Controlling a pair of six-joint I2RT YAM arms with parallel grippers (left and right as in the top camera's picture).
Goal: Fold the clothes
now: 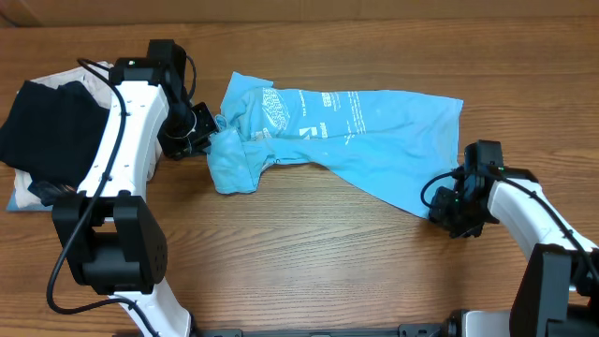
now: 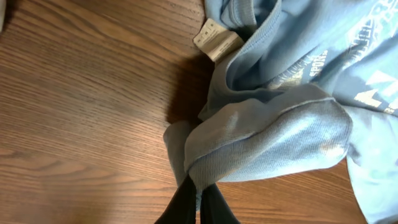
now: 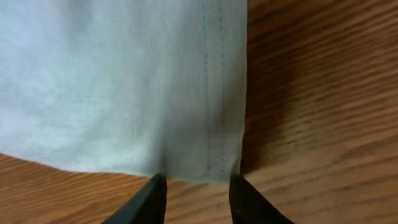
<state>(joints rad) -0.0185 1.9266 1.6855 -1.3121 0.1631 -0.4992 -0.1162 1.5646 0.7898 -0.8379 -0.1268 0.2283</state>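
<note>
My right gripper is to grab the T-shirt next by its stitched hem (image 3: 211,124) at its corner (image 3: 209,173), opposite my left gripper, to spread and fold the T-shirt.
The clothes, a light blue T-shirt (image 1: 365,126) with white lettering, lie spread across the wooden table, bunched at the left end. My left gripper (image 1: 211,139) is shut on a fold of the bunched blue fabric (image 2: 273,137); the left wrist view shows its dark fingers (image 2: 200,190) pinching the ribbed cloth just below the white tag (image 2: 214,38). At the shirt's lower right corner my right gripper (image 1: 435,208) stands open. The right wrist view has the stitched hem (image 3: 211,124) ending right at the gripper's (image 3: 198,180) parted tips, with bare wood between them.
A black garment (image 1: 47,126) lies on a pale folded one (image 1: 19,198) at the far left, behind the left arm. Bare wooden table (image 1: 309,253) runs along the front.
</note>
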